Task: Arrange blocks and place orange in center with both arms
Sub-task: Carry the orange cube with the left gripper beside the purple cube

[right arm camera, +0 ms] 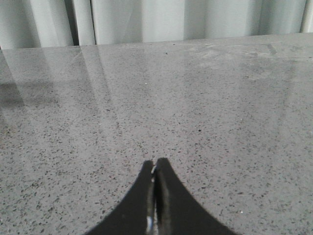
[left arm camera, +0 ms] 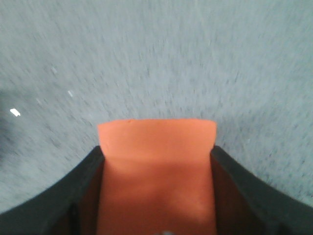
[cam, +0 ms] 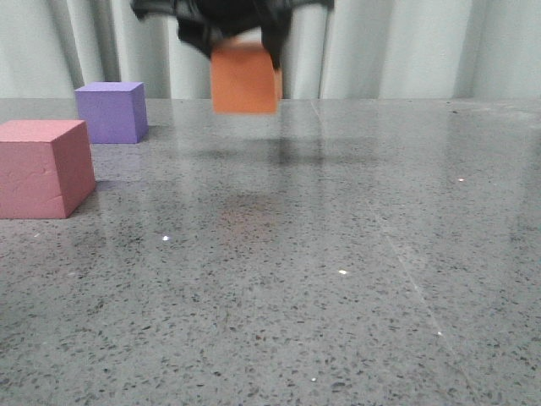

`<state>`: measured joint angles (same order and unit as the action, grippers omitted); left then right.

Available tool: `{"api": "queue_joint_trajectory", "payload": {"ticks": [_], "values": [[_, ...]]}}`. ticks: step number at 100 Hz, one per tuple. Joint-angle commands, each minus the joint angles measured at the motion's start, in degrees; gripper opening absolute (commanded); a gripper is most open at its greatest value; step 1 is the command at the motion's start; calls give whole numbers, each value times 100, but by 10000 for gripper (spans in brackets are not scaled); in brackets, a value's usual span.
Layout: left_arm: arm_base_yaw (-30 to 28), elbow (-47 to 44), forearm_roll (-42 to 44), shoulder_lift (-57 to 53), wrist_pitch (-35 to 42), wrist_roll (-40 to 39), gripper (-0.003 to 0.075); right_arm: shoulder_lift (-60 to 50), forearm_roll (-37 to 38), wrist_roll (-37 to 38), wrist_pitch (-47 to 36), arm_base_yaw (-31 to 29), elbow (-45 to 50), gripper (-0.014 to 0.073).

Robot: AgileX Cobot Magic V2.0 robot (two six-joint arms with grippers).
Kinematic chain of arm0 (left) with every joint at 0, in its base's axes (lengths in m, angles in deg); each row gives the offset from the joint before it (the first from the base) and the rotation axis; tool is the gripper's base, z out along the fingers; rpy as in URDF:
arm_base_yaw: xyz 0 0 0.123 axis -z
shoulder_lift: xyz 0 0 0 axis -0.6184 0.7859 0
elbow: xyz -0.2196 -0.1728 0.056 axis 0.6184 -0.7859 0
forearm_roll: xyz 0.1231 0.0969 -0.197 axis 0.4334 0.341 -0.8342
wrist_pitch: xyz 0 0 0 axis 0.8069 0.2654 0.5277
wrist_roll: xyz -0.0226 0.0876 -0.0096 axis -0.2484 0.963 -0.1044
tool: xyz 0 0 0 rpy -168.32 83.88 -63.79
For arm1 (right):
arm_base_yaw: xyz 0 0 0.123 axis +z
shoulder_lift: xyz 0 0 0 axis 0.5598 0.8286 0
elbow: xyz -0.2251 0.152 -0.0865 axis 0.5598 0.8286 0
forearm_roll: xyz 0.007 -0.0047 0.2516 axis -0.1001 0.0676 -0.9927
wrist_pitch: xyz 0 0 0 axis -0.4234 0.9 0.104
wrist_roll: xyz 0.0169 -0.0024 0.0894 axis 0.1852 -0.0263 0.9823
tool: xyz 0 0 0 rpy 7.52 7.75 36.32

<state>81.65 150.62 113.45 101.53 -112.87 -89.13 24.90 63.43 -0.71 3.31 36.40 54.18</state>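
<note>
My left gripper needs to keep hold of the orange cube until it's about 15 cm across, between the pink and purple cubes, and about 7 cm lower, because the cube hangs above the grey tabletop and would drop if released now.
My left gripper (cam: 245,42) is shut on the orange cube (cam: 245,79) and holds it in the air above the middle of the table, near the top of the front view. In the left wrist view the orange cube (left arm camera: 156,171) sits between the two black fingers (left arm camera: 73,196), over blurred grey table. The pink-red cube (cam: 42,167) rests on the table at the left edge. The purple cube (cam: 112,111) rests behind it, further back. My right gripper (right arm camera: 155,166) is shut and empty, low over bare table; it does not show in the front view.
The grey speckled table (cam: 338,254) stretches to a pale corrugated wall (cam: 406,46) at the back. A faint orange reflection lies on the table below the held cube.
</note>
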Motion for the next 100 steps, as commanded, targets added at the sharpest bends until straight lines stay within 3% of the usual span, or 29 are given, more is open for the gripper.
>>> {"api": "queue_joint_trajectory", "payload": {"ticks": [1,32,60,100], "values": [[-41,188,431,-616,36,1,116,-148,-2,-49,-494,-40,-77,-61],[-686,-635,677,-1415,-7,1,117,-148,-2,-49,-494,-40,-77,-61],[-1431,-1806,339,-1787,796,-73,117,-148,-2,-49,-494,-40,-77,-61],[-1591,-2510,378,-1753,1352,-216,117,-148,-2,-49,-494,-40,-77,-61]]}}
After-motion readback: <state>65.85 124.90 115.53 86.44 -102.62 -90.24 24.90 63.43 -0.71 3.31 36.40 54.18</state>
